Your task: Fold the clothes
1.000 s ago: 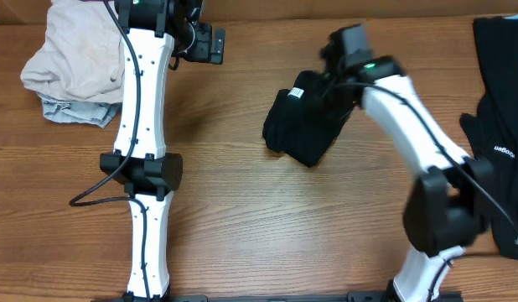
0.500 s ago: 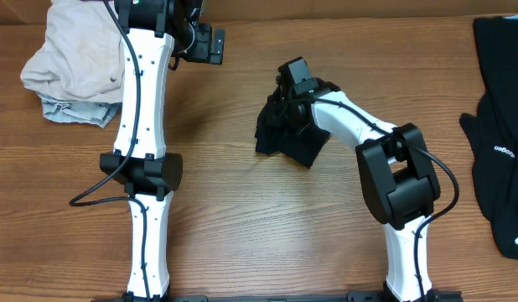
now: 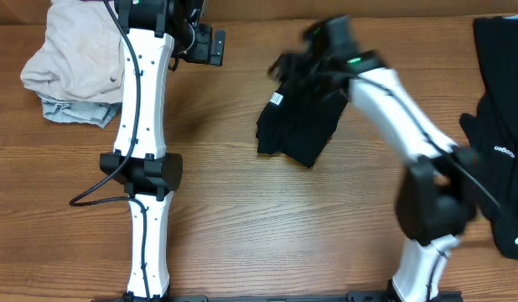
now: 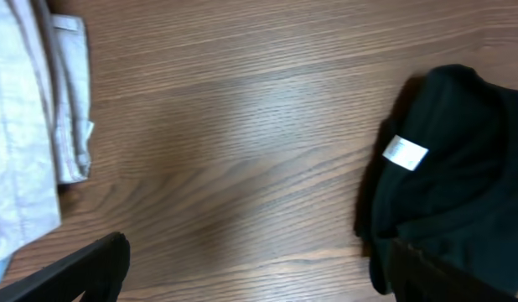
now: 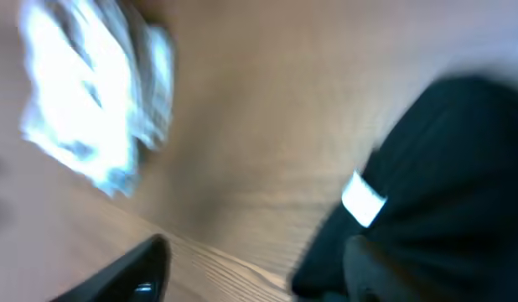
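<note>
The left gripper grabs the folded black T-shirt at the edge by its white neck label (image 3: 276, 99) (image 4: 399, 155) next, to lay it on the pale heap.
The black T-shirt (image 3: 299, 127) lies bunched in a folded heap at the table's middle, its white neck label (image 3: 276, 99) at the upper left. The shirt also shows in the left wrist view (image 4: 460, 176) and in the blurred right wrist view (image 5: 443, 176). My right gripper (image 3: 299, 64) hovers at the heap's far edge, motion-blurred. Seen from its wrist, the right gripper (image 5: 251, 268) is open with bare wood in the gap, and one finger (image 5: 372, 268) is over the black cloth. My left gripper (image 3: 210, 44), shown too in its wrist view (image 4: 259, 273), stands open over bare table, left of the shirt.
A heap of pale beige and grey clothes (image 3: 75, 71) sits at the far left corner. More black garments (image 3: 502, 126) lie along the right edge. The left arm (image 3: 146, 168) stretches up the left side of the table.
The right gripper, shut on the black T-shirt a second ago, has opened and let it go. The arm has swung back towards the far side. The shirt's label now faces left.
</note>
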Controlling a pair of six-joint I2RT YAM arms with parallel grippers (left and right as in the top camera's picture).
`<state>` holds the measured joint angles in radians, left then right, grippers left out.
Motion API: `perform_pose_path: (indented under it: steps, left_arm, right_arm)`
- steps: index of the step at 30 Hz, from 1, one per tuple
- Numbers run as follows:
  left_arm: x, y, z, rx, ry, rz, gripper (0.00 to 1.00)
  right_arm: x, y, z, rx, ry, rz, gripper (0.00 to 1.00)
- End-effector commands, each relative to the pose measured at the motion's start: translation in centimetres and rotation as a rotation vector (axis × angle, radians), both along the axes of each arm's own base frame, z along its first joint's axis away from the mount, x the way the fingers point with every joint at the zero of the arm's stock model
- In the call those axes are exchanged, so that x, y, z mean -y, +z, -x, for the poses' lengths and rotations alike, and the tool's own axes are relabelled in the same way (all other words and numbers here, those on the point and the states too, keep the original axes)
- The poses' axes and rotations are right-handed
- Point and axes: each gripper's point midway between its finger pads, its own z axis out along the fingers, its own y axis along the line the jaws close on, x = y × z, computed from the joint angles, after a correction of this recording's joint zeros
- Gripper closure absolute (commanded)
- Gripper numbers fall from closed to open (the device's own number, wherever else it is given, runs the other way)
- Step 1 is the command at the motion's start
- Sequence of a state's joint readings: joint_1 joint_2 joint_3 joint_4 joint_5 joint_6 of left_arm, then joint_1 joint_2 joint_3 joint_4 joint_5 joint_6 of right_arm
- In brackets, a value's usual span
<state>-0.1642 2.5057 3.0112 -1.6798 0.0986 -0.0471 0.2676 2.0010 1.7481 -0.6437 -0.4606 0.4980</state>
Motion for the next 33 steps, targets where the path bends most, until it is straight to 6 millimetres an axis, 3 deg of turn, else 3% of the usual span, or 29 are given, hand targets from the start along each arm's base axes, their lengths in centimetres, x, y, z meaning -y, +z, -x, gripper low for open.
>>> perform_pose_path:
  steps: [1, 4, 10, 13, 19, 33]
  left_arm:
    - [1.7, 0.1, 0.6, -0.015, -0.064, 0.053, 0.00]
    - [3.3, -1.7, 0.9, -0.050, -0.203, 0.072, 0.00]
    - [9.9, -6.7, 1.9, -0.069, -0.616, 0.299, 0.00]
    - [11.8, -8.8, 1.6, -0.056, -0.660, 0.378, 0.00]
    - [14.0, -13.4, 2.0, -0.073, -0.701, 0.364, 0.00]
    - [16.6, -19.1, 3.1, -0.100, -0.707, 0.187, 0.00]
  right_arm:
    - [6.9, 9.6, -1.0, 0.163, -0.172, -0.044, 0.11]
    - [11.6, 9.1, -0.8, 0.116, -0.249, -0.023, 0.00]
    - [17.8, 5.9, 1.9, -0.031, -0.281, 0.061, 0.00]
    - [18.6, 5.2, 2.8, -0.065, -0.272, 0.086, 0.00]
    - [19.0, 4.4, 3.5, -0.097, -0.273, 0.126, 0.00]
    - [19.0, 4.0, 4.2, -0.131, -0.273, 0.130, 0.00]
